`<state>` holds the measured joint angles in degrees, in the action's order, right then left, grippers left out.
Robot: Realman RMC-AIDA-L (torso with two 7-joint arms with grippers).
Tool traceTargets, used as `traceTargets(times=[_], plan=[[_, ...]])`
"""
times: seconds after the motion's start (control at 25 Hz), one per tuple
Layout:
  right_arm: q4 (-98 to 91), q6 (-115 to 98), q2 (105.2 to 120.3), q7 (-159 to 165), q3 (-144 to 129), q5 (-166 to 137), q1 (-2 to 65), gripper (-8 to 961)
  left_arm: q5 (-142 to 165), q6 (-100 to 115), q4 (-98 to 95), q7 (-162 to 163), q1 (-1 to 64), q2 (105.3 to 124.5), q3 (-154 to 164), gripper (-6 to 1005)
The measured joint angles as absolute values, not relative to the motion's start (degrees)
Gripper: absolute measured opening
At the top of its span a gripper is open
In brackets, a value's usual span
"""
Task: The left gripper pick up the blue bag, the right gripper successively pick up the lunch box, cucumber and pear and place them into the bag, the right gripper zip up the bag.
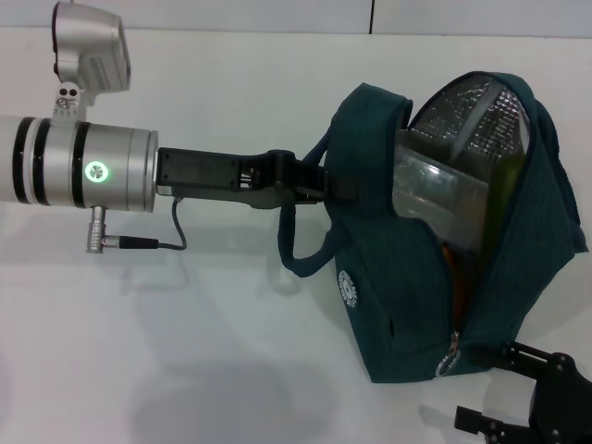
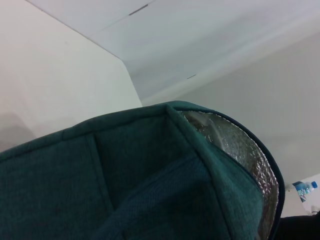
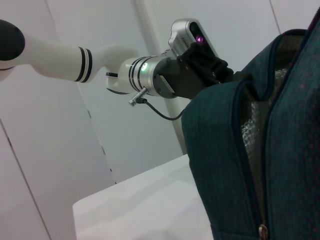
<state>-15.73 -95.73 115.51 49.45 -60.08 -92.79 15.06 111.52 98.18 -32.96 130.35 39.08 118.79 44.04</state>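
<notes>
The robot's right hand isn't ready to close on the ring zipper pull: its fingers are beside the bag and stop short of the pull, so it needs to first move forward.
The blue bag stands upright on the white table with its zipper partly open and silver lining showing. My left gripper is shut on its top edge by the handles; it also shows in the right wrist view. Inside the bag I see the clear lunch box, the dark green cucumber along the far side, and an orange sliver of the pear. The right gripper sits open at the bag's lower corner, close to the ring zipper pull. The same bag fills both wrist views.
The white table stretches out to the left of the bag. A thin cable hangs from the left wrist. A small water bottle shows far off in the left wrist view.
</notes>
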Motion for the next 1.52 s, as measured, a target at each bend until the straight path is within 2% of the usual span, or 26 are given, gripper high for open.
traceTargets(times=[0.48, 0.88, 1.52], plan=[[-15.6, -93.4, 115.88, 49.7, -60.1, -92.7, 16.7, 779, 111.2, 98.2, -33.0, 130.3, 39.3, 118.97, 44.0, 40], [-11.4, -92.5, 115.93, 49.4, -62.1, -93.1, 22.5, 778, 111.2, 98.8, -32.3, 130.3, 39.8, 119.03, 44.1, 40], [-10.6, -91.0, 115.88, 49.5, -62.0, -92.6, 21.8, 776, 111.2, 98.6, -32.3, 129.9, 39.6, 118.88, 43.9, 40]])
